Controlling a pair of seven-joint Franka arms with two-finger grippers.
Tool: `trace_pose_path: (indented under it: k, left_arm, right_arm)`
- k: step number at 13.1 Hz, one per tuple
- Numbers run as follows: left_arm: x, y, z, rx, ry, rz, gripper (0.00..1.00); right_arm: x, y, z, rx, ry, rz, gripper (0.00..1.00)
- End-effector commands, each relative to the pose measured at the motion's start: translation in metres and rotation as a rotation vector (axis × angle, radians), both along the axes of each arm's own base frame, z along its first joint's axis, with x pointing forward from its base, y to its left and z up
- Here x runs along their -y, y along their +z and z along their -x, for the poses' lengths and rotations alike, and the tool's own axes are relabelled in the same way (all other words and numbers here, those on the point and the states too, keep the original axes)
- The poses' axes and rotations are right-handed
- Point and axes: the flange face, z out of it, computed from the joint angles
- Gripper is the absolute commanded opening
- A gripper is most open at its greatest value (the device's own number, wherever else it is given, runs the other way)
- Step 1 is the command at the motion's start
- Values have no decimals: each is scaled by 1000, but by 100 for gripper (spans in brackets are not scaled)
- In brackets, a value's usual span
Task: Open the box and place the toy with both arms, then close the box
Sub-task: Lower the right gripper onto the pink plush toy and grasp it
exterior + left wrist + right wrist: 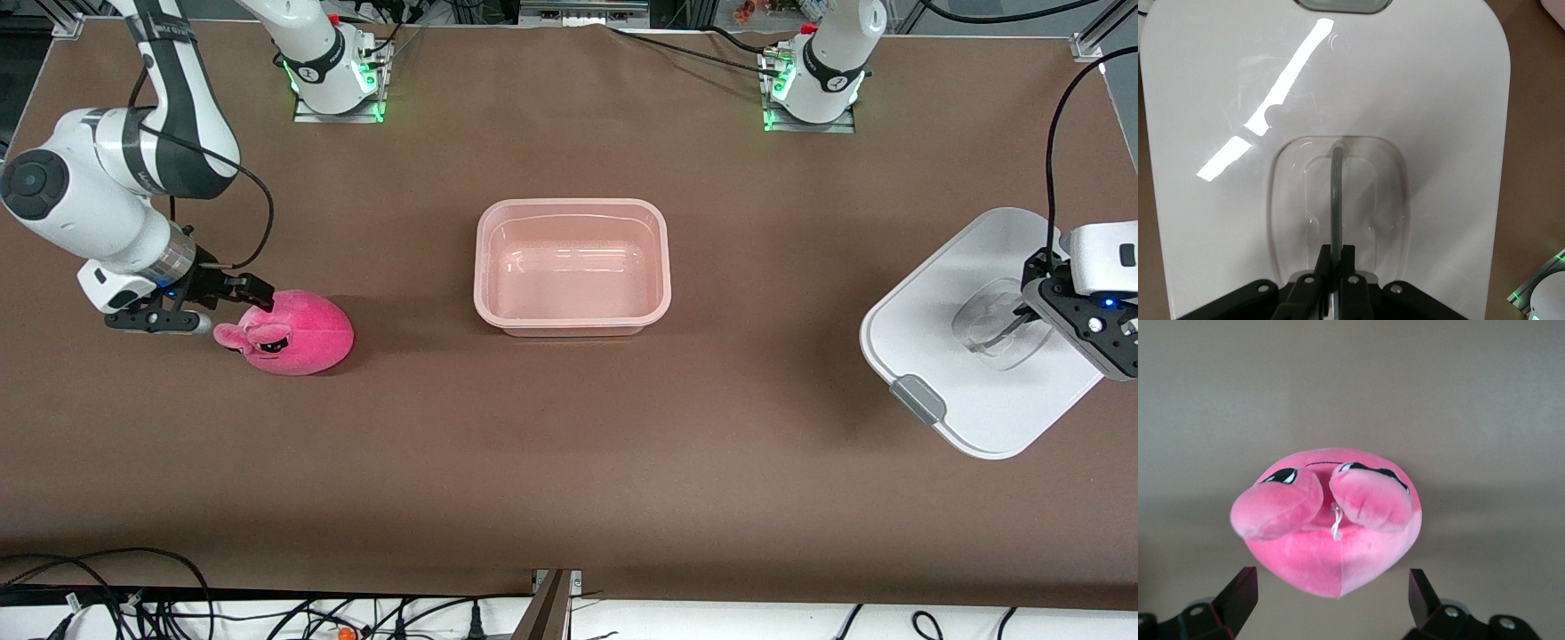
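Observation:
My right gripper would miss the pink toy if it closed now, because bare table shows between its fingers and the toy. I need to lower the gripper about 5 cm first, then close it on the toy.
The pale pink box (pixel 481 267) stands open and empty in the middle of the table. Its white lid (pixel 933 329) is at the left arm's end, one grey clip (pixel 918 399) toward the front camera. My left gripper (pixel 1022 322) is shut on the lid's clear centre handle (pixel 1335 193); the left wrist view shows the lid (pixel 1405 87) from above and the gripper (pixel 1337 257) pinching the handle's bar. The pink toy (pixel 298 333) lies on the table at the right arm's end. My right gripper (pixel 227 307) is open above the toy (pixel 1331 520), not touching.
The brown table runs bare between the toy, the box and the lid. The arm bases (pixel 333 84) (pixel 813 89) stand along the table's edge farthest from the front camera. Cables hang off the edge nearest the camera.

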Motion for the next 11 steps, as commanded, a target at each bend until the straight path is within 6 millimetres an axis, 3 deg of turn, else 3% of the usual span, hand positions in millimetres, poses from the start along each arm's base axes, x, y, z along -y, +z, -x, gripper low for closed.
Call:
trace_pose_path:
  k: [1, 9, 10, 11]
  left_arm:
    - [-9, 8, 4, 0, 5, 60, 0]
    - [-9, 7, 5, -9, 4, 64, 0]
    - [-8, 7, 5, -10, 4, 65, 0]
    - [-7, 7, 5, -10, 2, 66, 0]
  right_arm:
    - [-1, -10, -2, 17, -3, -12, 100]
    - [-7, -57, -1, 58, -22, -33, 100]
    - [-7, -58, 0, 58, -23, -33, 97]
    - [-7, -57, 0, 57, -15, -31, 85]
